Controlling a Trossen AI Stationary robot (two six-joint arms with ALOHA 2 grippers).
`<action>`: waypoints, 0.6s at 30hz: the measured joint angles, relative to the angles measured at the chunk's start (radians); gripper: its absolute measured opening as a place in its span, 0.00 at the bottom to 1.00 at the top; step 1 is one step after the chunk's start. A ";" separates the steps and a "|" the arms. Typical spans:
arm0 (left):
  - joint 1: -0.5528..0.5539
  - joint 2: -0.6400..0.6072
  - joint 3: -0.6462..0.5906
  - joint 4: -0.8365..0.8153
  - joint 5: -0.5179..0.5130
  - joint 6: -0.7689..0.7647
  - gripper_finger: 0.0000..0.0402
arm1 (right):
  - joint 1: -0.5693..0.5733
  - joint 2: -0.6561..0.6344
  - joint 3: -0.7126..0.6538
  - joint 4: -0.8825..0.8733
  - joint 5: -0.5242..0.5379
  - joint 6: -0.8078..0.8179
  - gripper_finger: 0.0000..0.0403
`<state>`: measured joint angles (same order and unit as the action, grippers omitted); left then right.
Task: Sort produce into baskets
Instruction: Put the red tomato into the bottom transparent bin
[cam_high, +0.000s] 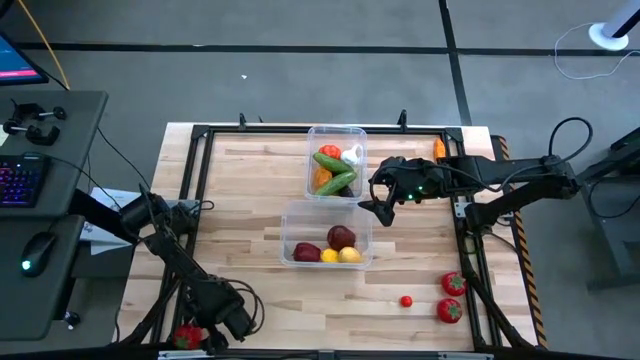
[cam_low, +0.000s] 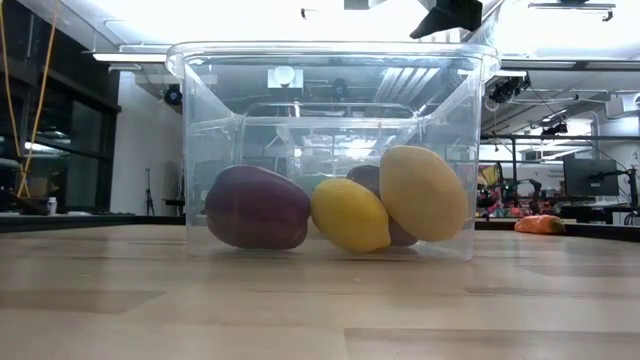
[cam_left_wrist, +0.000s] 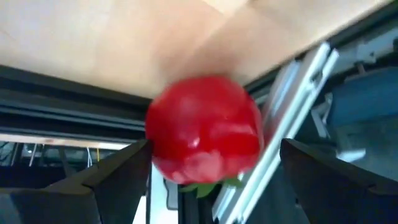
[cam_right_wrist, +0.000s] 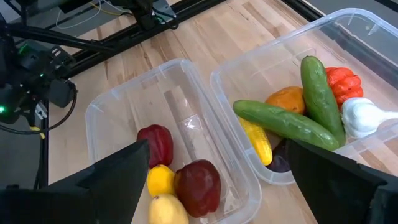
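Next, my left gripper will grab the red tomato by its round sides to sort the tomato into the near basket (cam_high: 326, 235).
Two clear baskets stand mid-table. The far basket (cam_high: 337, 132) holds cucumbers, an orange piece, a red pepper and garlic (cam_right_wrist: 354, 115). The near basket (cam_high: 290, 215) holds dark red fruits and a yellow lemon and a larger, paler yellow piece. My right gripper (cam_high: 378, 208) hangs open above the gap between the baskets, with nothing between its fingers (cam_right_wrist: 124, 168). At the table's near left corner my left gripper (cam_high: 200, 335) is open around a round red fruit with green leaves (cam_left_wrist: 205, 130). One finger (cam_left_wrist: 124, 168) shows right at its edge; the other stands clear of it.
Two red tomatoes (cam_high: 453, 283) (cam_high: 449, 311) and a small red piece (cam_high: 406, 300) lie near the right front. An orange carrot (cam_high: 439, 148) lies at the far edge. A black metal frame (cam_high: 200, 130) runs around the wooden table top. A desk with a keyboard (cam_high: 20, 180) stands to the left.
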<state>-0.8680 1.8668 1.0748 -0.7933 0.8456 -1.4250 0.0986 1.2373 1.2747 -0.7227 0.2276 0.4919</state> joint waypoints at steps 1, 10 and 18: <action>0.000 0.000 0.000 -0.008 -0.008 -0.002 0.85 | 0.000 0.000 0.000 0.000 0.000 0.000 0.91; -0.032 0.000 0.000 -0.023 -0.033 -0.020 0.85 | 0.000 0.000 0.000 0.000 0.000 -0.001 0.91; -0.081 0.023 -0.008 -0.008 -0.025 -0.052 0.85 | 0.000 0.000 -0.001 0.000 0.002 -0.003 0.91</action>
<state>-0.9488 1.8902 1.0668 -0.8018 0.8208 -1.4771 0.0986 1.2377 1.2739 -0.7227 0.2291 0.4889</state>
